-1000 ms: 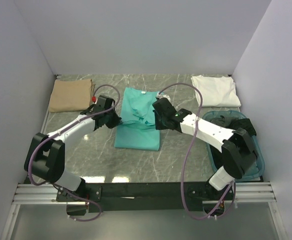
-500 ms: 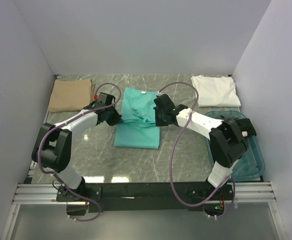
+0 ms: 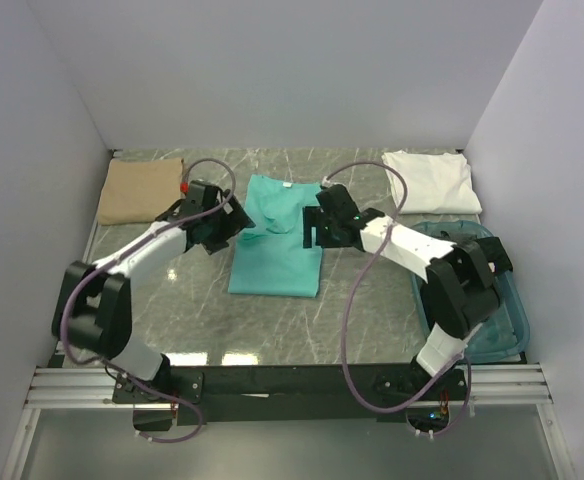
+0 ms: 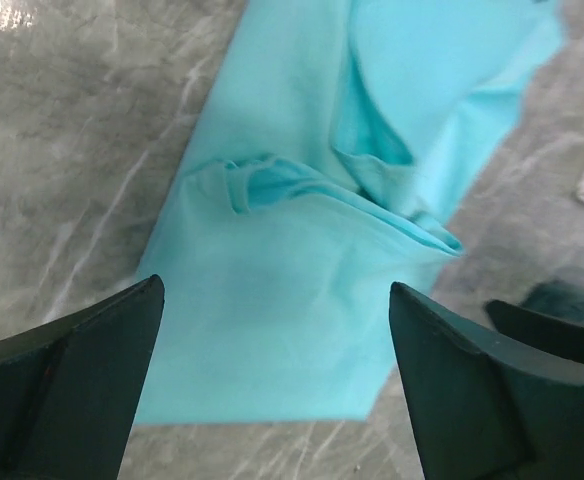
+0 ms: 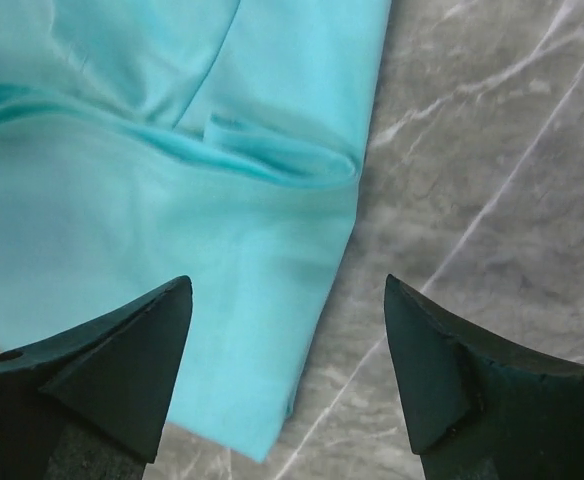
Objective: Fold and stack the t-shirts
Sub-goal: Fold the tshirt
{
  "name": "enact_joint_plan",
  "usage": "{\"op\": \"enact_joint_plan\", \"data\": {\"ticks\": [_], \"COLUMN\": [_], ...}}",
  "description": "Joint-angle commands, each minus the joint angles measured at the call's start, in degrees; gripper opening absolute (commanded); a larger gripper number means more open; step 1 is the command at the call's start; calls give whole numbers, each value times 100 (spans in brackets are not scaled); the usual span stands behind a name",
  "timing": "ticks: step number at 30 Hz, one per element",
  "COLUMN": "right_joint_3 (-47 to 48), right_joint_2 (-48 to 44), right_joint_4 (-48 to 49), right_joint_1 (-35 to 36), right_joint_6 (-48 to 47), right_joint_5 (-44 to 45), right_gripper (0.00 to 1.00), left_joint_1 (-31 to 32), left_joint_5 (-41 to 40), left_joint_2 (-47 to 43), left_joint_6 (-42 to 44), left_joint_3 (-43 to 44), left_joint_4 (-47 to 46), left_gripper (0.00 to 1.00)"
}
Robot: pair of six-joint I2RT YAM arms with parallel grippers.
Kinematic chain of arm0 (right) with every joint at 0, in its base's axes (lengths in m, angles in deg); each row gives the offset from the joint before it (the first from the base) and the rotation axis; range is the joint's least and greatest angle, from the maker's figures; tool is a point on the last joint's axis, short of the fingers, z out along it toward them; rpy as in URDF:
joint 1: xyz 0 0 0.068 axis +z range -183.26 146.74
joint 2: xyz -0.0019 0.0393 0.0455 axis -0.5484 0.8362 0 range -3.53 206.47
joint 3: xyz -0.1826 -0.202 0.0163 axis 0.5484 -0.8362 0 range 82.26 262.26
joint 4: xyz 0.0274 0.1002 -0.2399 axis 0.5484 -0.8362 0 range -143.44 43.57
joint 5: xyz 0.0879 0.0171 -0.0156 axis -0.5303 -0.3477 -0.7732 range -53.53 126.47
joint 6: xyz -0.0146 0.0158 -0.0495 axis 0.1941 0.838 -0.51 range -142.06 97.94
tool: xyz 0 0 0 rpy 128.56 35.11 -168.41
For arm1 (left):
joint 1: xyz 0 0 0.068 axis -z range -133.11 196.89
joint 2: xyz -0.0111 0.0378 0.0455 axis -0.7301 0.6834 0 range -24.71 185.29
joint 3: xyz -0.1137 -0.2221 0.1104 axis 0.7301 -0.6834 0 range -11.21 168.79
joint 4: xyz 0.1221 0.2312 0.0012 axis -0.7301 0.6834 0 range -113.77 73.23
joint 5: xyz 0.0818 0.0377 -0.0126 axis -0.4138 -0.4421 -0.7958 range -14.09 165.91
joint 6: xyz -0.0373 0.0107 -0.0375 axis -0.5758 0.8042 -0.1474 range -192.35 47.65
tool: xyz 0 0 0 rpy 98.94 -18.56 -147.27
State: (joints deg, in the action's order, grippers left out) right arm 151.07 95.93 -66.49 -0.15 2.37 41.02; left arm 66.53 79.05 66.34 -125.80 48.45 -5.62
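I need to grab the teal t-shirt next with my left gripper by the near corner of its folded end, to fold the teal t-shirt's folded end (image 3: 232, 290) (image 4: 144, 414) over evenly.
A teal t-shirt (image 3: 272, 265) lies partly folded in the middle of the marble table, with a bunched fold across its middle. My left gripper (image 3: 234, 222) hovers open at its left edge and my right gripper (image 3: 310, 225) hovers open at its right edge. In the left wrist view the left gripper (image 4: 277, 288) stands wide over the teal t-shirt (image 4: 302, 200), holding nothing. In the right wrist view the right gripper (image 5: 287, 284) stands wide over the cloth's right edge (image 5: 152, 220), also empty. A folded tan t-shirt (image 3: 140, 190) lies at the back left and a folded white t-shirt (image 3: 430, 180) at the back right.
A blue-green plastic tub (image 3: 517, 310) stands at the right, partly under the right arm, with dark cloth (image 3: 442, 238) showing at its far end. White walls close in the table on three sides. Bare marble (image 3: 302, 320) lies in front of the teal t-shirt.
Both grippers were shut on the teal t-shirt's side edges and have opened and let it go. Both have drawn slightly back and upward, and the folded cloth rests on the table.
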Motion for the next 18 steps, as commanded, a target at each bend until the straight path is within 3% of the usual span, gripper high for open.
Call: {"op": "enact_joint_plan", "data": {"ticks": [1, 8, 18], "right_joint_3": [-612, -2081, -3181], "right_joint_2": [-804, -2078, -2476], "right_joint_4": [282, 817, 1319], "right_joint_1": [-6, 231, 627], "right_joint_6": [158, 537, 1134], "right_joint_5": [-262, -894, -1053], "right_gripper": [84, 84, 82], "left_joint_1": [-13, 66, 242], "left_joint_5": [-138, -68, 196], "left_joint_2": [-877, -2027, -2539], "left_joint_6": [19, -95, -350], "left_joint_3": [-313, -1438, -2819], "left_joint_4": [4, 136, -118], "left_gripper": [99, 100, 99]}}
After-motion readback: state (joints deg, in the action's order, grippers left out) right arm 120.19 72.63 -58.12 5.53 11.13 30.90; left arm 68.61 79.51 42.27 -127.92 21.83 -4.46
